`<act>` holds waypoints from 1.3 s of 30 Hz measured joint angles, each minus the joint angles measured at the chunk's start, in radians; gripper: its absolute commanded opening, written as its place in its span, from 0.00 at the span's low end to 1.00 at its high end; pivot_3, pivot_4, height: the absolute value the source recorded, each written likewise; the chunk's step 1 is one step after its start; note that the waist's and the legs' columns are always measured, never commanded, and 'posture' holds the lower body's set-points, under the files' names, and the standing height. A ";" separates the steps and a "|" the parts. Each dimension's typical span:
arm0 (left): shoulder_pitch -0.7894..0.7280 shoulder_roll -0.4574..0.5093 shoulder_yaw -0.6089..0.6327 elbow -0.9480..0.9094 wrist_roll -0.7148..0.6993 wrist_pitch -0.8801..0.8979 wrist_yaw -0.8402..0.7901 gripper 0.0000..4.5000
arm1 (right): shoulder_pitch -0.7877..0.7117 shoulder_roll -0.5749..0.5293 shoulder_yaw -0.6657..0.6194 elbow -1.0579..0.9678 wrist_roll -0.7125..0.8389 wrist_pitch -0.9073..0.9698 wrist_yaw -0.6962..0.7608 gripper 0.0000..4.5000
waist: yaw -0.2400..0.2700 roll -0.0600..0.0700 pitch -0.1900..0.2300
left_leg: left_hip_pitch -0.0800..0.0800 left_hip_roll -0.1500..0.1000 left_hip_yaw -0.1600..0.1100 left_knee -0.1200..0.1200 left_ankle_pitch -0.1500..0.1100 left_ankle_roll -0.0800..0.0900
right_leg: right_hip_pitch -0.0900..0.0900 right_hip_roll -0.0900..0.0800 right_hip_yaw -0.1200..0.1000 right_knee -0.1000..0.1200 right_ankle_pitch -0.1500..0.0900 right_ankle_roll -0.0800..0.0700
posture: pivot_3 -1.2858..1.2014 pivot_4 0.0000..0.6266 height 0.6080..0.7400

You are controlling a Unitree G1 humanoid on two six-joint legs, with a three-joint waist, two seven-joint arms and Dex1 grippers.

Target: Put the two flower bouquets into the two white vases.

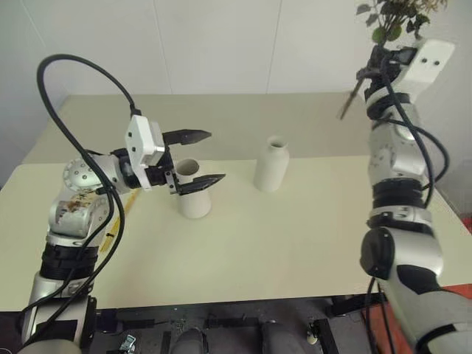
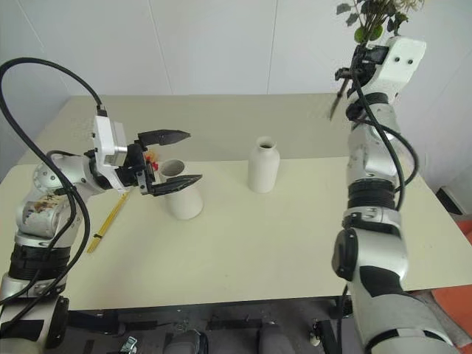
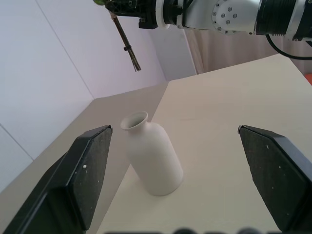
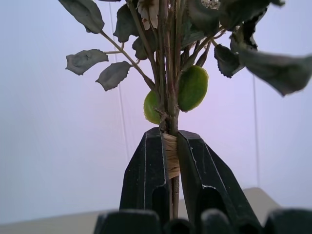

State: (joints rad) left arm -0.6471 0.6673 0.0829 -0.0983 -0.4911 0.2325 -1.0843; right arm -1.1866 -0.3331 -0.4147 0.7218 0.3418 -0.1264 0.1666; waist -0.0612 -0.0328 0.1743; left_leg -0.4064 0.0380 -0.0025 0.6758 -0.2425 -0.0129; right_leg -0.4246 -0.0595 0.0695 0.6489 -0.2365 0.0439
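The red blooms at the straw bouquet's head could crush, so my left gripper needs to grab the straw bouquet's slim yellow stalks next.
My right gripper (image 1: 377, 63) is raised high at the right, shut on the tied stems of the leafy bouquet (image 4: 170, 92). Its green leaves (image 1: 394, 15) stand above the fingers and the stem ends (image 1: 350, 99) hang below. The slim bunch of yellow straw stalks (image 2: 110, 216) lies on the table by my left arm, its red blooms (image 2: 153, 158) behind the gripper. My left gripper (image 1: 216, 156) is open and empty beside the mouth of the wide-mouthed white vase (image 1: 194, 198), pointing toward the bottle-shaped white vase (image 3: 153, 158), which stands upright mid-table.
The cream table (image 1: 295, 243) has a white wall behind its far edge. A black cable (image 1: 81, 74) loops above my left arm. The right arm (image 1: 398, 169) rises along the table's right side.
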 measured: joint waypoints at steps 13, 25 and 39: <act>0.130 0.086 0.116 -0.045 -0.021 0.034 0.043 1.00 | 0.095 0.156 0.038 -0.178 0.113 -0.013 0.112 0.04 | -0.004 0.001 0.001 | 0.000 0.000 0.000 -0.002 0.000 0.000 | 0.000 0.000 -0.001 0.001 0.000 0.000 | 0.52 0.24 1.00; 0.136 0.092 0.121 -0.050 -0.021 0.035 0.055 1.00 | 0.267 0.202 0.146 -0.472 0.105 0.122 0.062 0.04 | -0.005 0.001 0.001 | 0.000 0.000 0.000 -0.002 0.000 0.000 | -0.001 0.000 0.000 0.001 0.000 0.000 | 0.52 0.24 1.00; 0.110 0.073 0.113 -0.044 -0.028 0.035 0.063 1.00 | 0.325 0.227 0.199 -0.440 0.066 0.108 0.096 0.04 | -0.006 0.001 0.001 | 0.001 0.000 0.000 -0.002 0.000 0.000 | -0.001 0.000 0.000 0.000 0.000 0.000 | 0.52 0.24 1.00</act>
State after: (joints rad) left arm -0.5372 0.7404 0.1959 -0.1424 -0.5196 0.2675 -1.0215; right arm -0.8617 -0.1058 -0.2160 0.2817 0.4079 -0.0185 0.2622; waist -0.0673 -0.0313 0.1750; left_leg -0.4058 0.0383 -0.0027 0.6738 -0.2425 -0.0130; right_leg -0.4252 -0.0592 0.0691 0.6490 -0.2365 0.0437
